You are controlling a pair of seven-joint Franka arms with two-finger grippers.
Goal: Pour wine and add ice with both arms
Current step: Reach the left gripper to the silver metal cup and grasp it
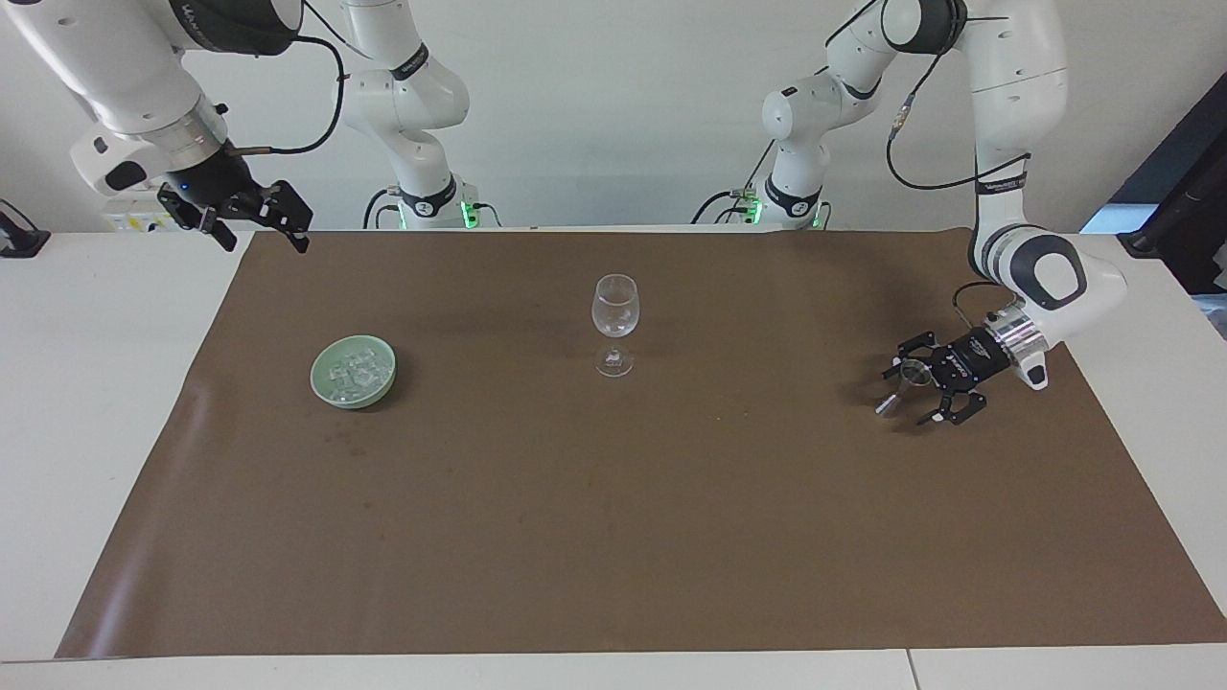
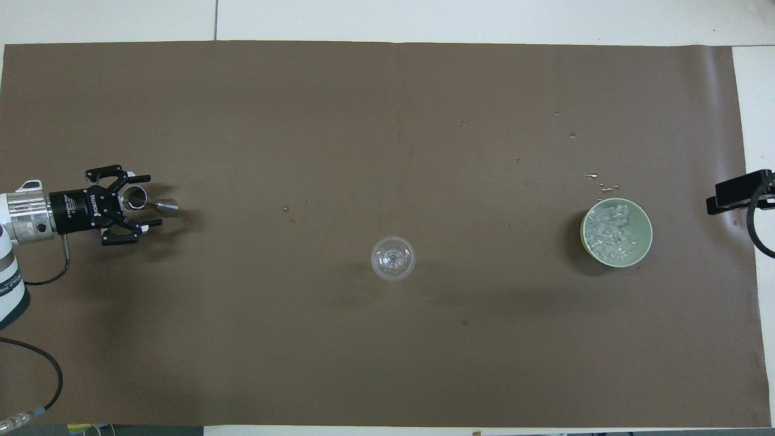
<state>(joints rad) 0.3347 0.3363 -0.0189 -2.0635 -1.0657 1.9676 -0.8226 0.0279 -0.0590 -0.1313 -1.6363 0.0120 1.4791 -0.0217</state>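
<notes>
I need to close my left gripper on the jigger now: its fingers reach around the jigger's middle (image 2: 151, 204), past its upper cup, so that would catch the jigger.
An empty clear wine glass (image 1: 614, 321) stands upright mid-mat; it also shows in the overhead view (image 2: 393, 258). A pale green bowl (image 1: 328, 387) holds the ice (image 1: 353, 370), toward the right arm's end, and shows from above (image 2: 645, 243) with the ice (image 2: 613, 231). A small metal jigger (image 1: 904, 386) stands on the mat at the left arm's end (image 2: 145, 201). My left gripper (image 1: 909, 393) is low, open, its fingers on either side of the jigger (image 2: 147, 201). My right gripper (image 1: 261, 230) waits, open, raised over the mat's corner (image 2: 735, 192).
A brown mat (image 1: 613, 537) covers the white table (image 1: 86, 402). Small droplets (image 2: 599, 181) lie on the mat just farther from the robots than the bowl, and a few (image 2: 296, 209) between the jigger and the glass.
</notes>
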